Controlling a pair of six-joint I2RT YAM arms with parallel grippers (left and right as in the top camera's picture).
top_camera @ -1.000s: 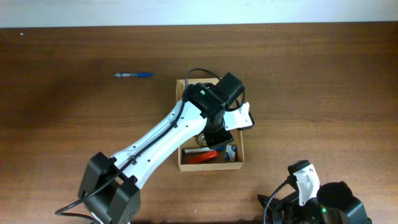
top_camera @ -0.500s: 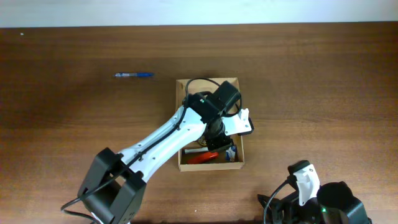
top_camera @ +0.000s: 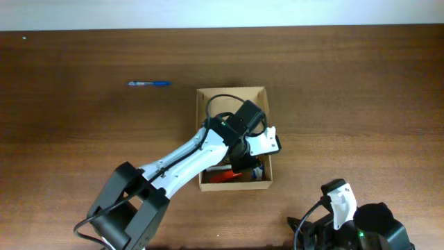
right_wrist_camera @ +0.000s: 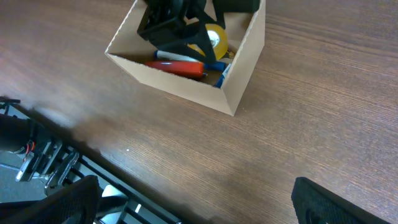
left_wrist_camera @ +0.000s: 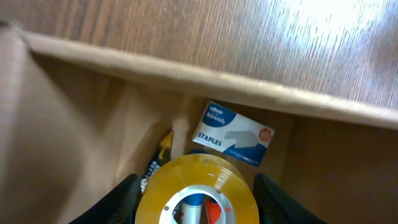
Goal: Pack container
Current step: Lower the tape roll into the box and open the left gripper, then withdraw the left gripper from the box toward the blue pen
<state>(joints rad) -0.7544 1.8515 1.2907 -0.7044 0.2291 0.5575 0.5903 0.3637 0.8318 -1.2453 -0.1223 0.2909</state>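
Note:
The tape roll is low over the marker [top_camera: 219, 167] [left_wrist_camera: 191, 211] inside the box's sides and would rest inside, so my left gripper should open now.
The container [top_camera: 232, 89] is an open brown cardboard box in the middle of the table. My left gripper [top_camera: 241, 160] reaches down inside its near half, shut on a yellow tape roll [left_wrist_camera: 193, 171] that sits between the two black fingers [left_wrist_camera: 121, 199]. Through the roll's core I see a blue and white marker and something red. Under the roll lie a white and blue staples box [left_wrist_camera: 233, 132] and a black and yellow pen [left_wrist_camera: 155, 163]. My right gripper [right_wrist_camera: 199, 205] hangs open over the table's near edge, with nothing between its fingers.
A blue pen [top_camera: 148, 83] lies alone on the table at the far left of the box. A red marker [right_wrist_camera: 180, 66] rests along the box's near wall [right_wrist_camera: 180, 87]. The right arm's base [top_camera: 368, 226] sits at the near right corner.
The left arm has moved toward the near end of the box and lower into it, carrying the tape roll. The right arm has not moved.

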